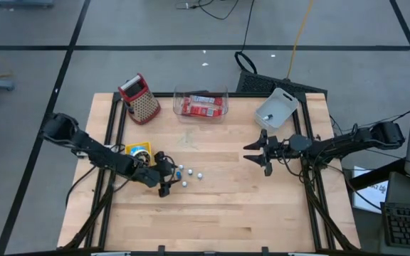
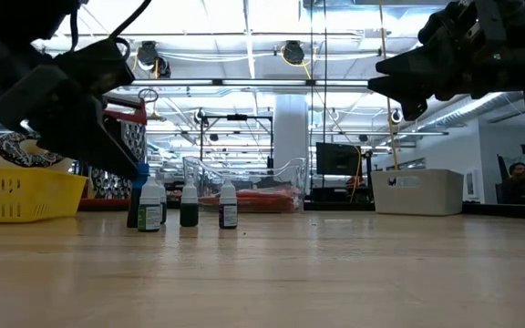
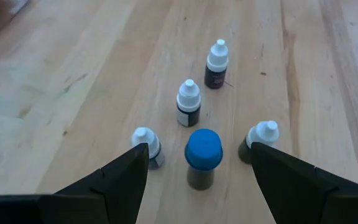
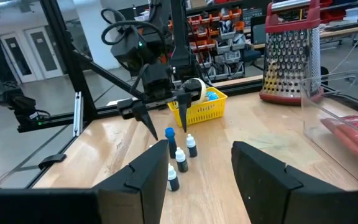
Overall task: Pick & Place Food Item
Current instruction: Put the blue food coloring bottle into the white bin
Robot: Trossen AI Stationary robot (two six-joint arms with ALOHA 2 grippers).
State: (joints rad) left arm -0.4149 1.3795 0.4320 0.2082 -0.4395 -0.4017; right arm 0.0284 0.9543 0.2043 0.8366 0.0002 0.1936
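Observation:
The left gripper needs to pick the small dark bottle from among the white-capped ones, so it should next grab the bottle by its blue cap [image 1: 179, 174] [image 3: 203, 158].
Several small dropper bottles [image 1: 184, 175] stand upright on the wooden table, left of its middle. Most have white caps; one is dark with a blue cap [image 3: 203, 158]. My left gripper [image 1: 165, 174] is low over the table, slanting down, open. Its fingers stand on either side of the blue-capped bottle without touching it. Two white-capped bottles [image 3: 146, 144] [image 3: 263, 137] stand close by the fingertips. My right gripper [image 1: 260, 152] hovers open and level above the table's right half, holding nothing and facing the bottles [image 4: 180, 157].
A yellow basket [image 1: 139, 149] sits just behind my left arm. At the far edge stand a red-topped metal grater [image 1: 139, 98], a clear container [image 1: 201, 93] holding a red package, and a white bin [image 1: 276, 108]. The table's near half is bare wood [image 1: 219, 213].

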